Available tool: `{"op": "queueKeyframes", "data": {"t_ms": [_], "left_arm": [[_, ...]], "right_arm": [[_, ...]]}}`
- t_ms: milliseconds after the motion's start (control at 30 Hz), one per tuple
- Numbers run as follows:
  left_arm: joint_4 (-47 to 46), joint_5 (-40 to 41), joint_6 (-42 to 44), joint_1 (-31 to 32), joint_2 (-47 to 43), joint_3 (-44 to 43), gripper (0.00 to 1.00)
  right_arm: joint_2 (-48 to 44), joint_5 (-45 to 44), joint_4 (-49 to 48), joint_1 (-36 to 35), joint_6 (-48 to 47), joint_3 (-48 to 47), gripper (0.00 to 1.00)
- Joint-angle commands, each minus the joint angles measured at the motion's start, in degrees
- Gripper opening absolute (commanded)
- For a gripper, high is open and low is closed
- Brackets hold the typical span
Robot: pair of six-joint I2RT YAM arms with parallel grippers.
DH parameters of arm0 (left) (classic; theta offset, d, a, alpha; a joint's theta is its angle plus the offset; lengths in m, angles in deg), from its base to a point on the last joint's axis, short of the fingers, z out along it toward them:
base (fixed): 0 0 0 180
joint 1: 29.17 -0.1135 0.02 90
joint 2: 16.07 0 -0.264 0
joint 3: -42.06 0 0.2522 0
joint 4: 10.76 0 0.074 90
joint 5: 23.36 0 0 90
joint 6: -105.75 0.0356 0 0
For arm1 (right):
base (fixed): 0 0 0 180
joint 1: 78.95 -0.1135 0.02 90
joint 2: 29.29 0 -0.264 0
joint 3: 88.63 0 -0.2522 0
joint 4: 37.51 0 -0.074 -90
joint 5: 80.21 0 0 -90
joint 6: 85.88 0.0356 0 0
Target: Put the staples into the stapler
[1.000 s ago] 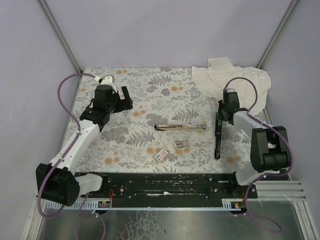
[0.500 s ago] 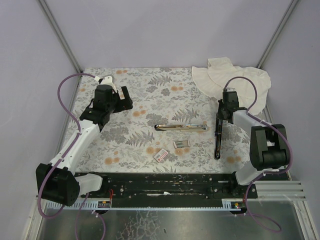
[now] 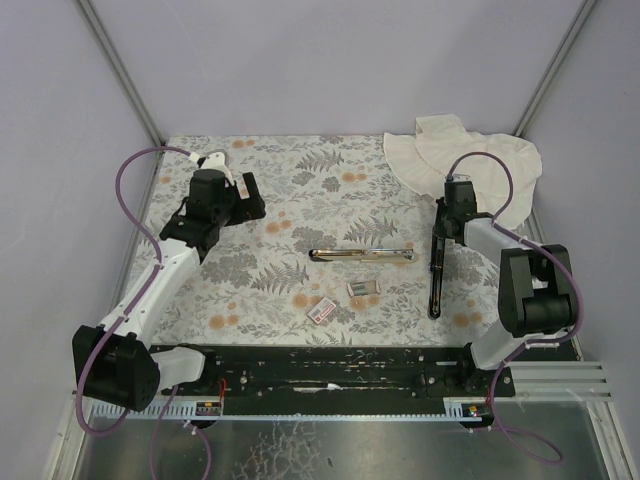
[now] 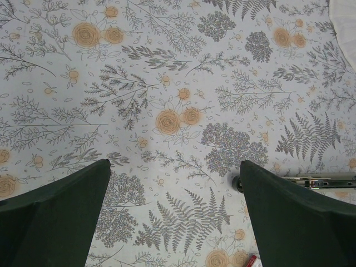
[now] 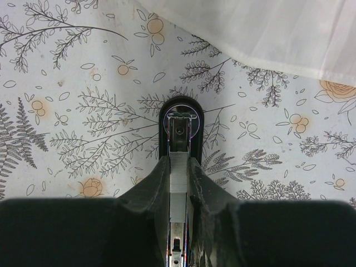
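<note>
The silver-grey strip lies lengthwise in line with the stapler's open channel (image 5: 179,125), between the channel's sides, so it is time for my right gripper to release the strip now.
The black stapler (image 3: 435,275) lies lengthwise at the right of the table, its metal channel (image 5: 179,125) facing up. My right gripper (image 3: 439,238) sits over its far half, shut on a silver-grey strip of staples (image 5: 178,175) that lies in line with the channel, between the fingertips (image 5: 154,183). The staple box's sleeve with the pink-red label (image 3: 322,310) and its tray (image 3: 363,289) lie near the middle front. My left gripper (image 3: 247,196) hangs open at the far left over bare tablecloth (image 4: 167,122), holding nothing.
A chrome bar with dark ends (image 3: 360,255) lies crosswise in the middle, its tip showing in the left wrist view (image 4: 320,181). A crumpled white cloth (image 3: 470,160) covers the far right corner, just beyond the stapler's end (image 5: 267,33). Purple walls close in the table.
</note>
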Motion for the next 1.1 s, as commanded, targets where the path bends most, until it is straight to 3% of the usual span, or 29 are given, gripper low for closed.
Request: {"op": "queueKeyframes", "data": {"t_ms": [0, 200, 400, 533, 767, 900, 1067], "left_arm": [[-1.3, -0.1, -0.1, -0.6, 0.4, -0.2, 1.00], [-1.2, -0.2, 0.0, -0.7, 0.4, -0.3, 1.00], [-1.2, -0.3, -0.1, -0.8, 0.4, -0.3, 1.00], [-1.2, -0.4, -0.1, -0.9, 0.4, -0.4, 1.00], [-1.2, -0.6, -0.1, -1.1, 0.4, -0.3, 1.00], [-1.3, -1.0, -0.3, -1.2, 0.3, -0.3, 1.00], [-1.9, -2.6, -0.7, -1.2, 0.4, -0.1, 1.00]], "right_arm": [[0.8, -1.7, -2.0, 0.3, -0.1, -2.3, 0.17], [1.5, -2.0, -1.8, 0.4, 0.0, -2.1, 0.19], [1.1, -2.2, -0.5, 0.4, 0.3, -3.1, 0.36], [0.0, -1.8, 0.2, 0.4, 0.4, -3.6, 0.42], [-3.9, 0.1, 2.4, 0.4, 0.9, -3.7, 0.43], [-9.4, 6.3, 6.5, 0.3, 1.3, -4.8, 0.46], [-16.6, 21.0, 10.7, -1.8, 4.7, -2.4, 0.51]]}}
